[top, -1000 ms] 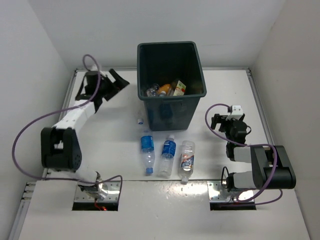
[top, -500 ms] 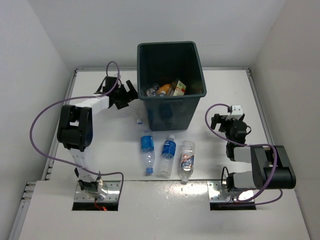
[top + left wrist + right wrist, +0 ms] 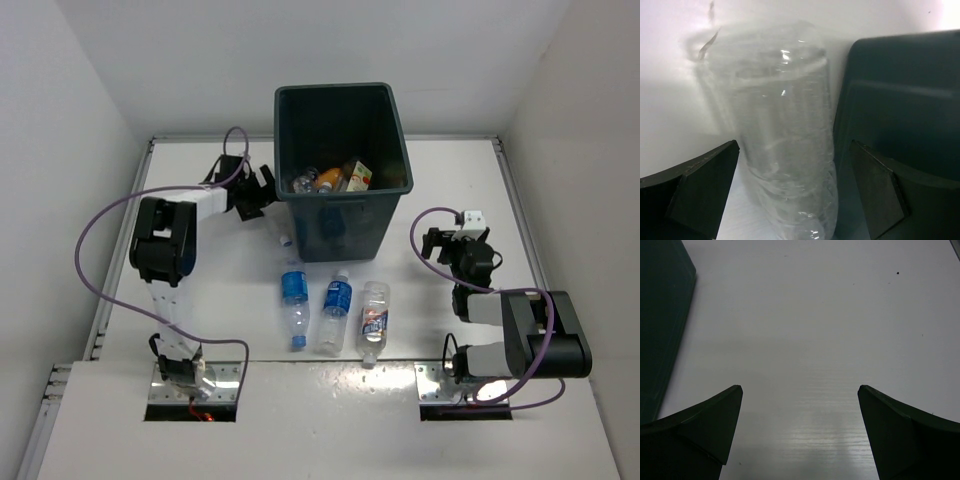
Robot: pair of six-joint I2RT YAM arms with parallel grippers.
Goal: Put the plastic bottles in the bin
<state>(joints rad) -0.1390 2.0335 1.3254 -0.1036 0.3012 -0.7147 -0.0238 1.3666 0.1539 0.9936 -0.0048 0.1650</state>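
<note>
My left gripper should close on the clear unlabelled bottle now, because the bottle's middle is between the open fingers. Closing now would hold it.
The dark bin [image 3: 345,225] stands at the back middle of the table. Three plastic bottles lie in a row in front of it: two with blue labels [image 3: 293,303] [image 3: 337,308] and one with a white label [image 3: 373,320]. My left gripper [image 3: 260,192] is open beside the bin's left wall. In the left wrist view its open fingers [image 3: 705,185] stand either side of a clear unlabelled bottle [image 3: 780,115] lying against the bin wall [image 3: 900,115], without touching it. My right gripper [image 3: 436,246] is open and empty over bare table [image 3: 800,387].
Inside the bin lie an orange bottle [image 3: 326,179], a small carton [image 3: 361,175] and a clear bottle [image 3: 303,183]. The small clear bottle shows beside the bin's front left corner [image 3: 281,240]. The bin's side shows at the left of the right wrist view [image 3: 660,315]. White walls enclose the table.
My left arm has come down and moved a little toward the bin, and its gripper now sits at the bin's left wall. The right arm and the three bottles have not moved.
</note>
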